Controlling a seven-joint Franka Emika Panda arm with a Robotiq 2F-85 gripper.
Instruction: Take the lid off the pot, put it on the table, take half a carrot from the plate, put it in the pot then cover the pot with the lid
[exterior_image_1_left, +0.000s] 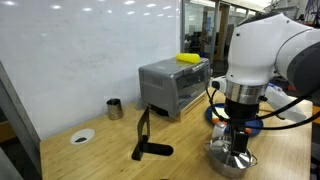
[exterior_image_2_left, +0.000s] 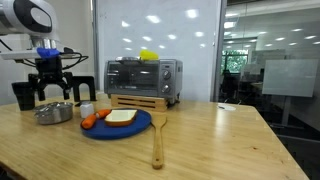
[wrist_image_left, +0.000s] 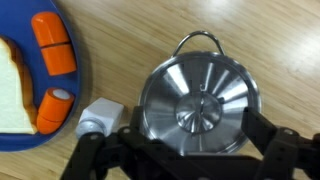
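Observation:
My gripper should close on the knob now. The knob (wrist_image_left: 199, 107) is between my gripper's fingertips in the wrist view, and they are down close over the lid in an exterior view.
The shiny domed lid (wrist_image_left: 198, 105) with its small knob sits on the steel pot (exterior_image_2_left: 52, 116), whose loop handle shows in the wrist view (wrist_image_left: 196, 40). My gripper (wrist_image_left: 197, 138) is open and hovers just above the lid, one finger on each side of its knob, touching nothing; it shows in both exterior views (exterior_image_1_left: 234, 138) (exterior_image_2_left: 55, 88). The blue plate (wrist_image_left: 78, 95) lies beside the pot and holds two orange half carrots (wrist_image_left: 54, 43) (wrist_image_left: 53, 108) and a pale slice of bread (wrist_image_left: 15, 90). Pot and plate stand on the wooden table (exterior_image_2_left: 220, 140).
A small white object (wrist_image_left: 97, 118) lies between plate and pot. A toaster oven (exterior_image_1_left: 173, 85) with a yellow thing (exterior_image_1_left: 188, 58) on top stands behind. A dark cup (exterior_image_1_left: 114, 108), a white cable cover (exterior_image_1_left: 82, 136) and a wooden spatula (exterior_image_2_left: 157, 135) are on the table.

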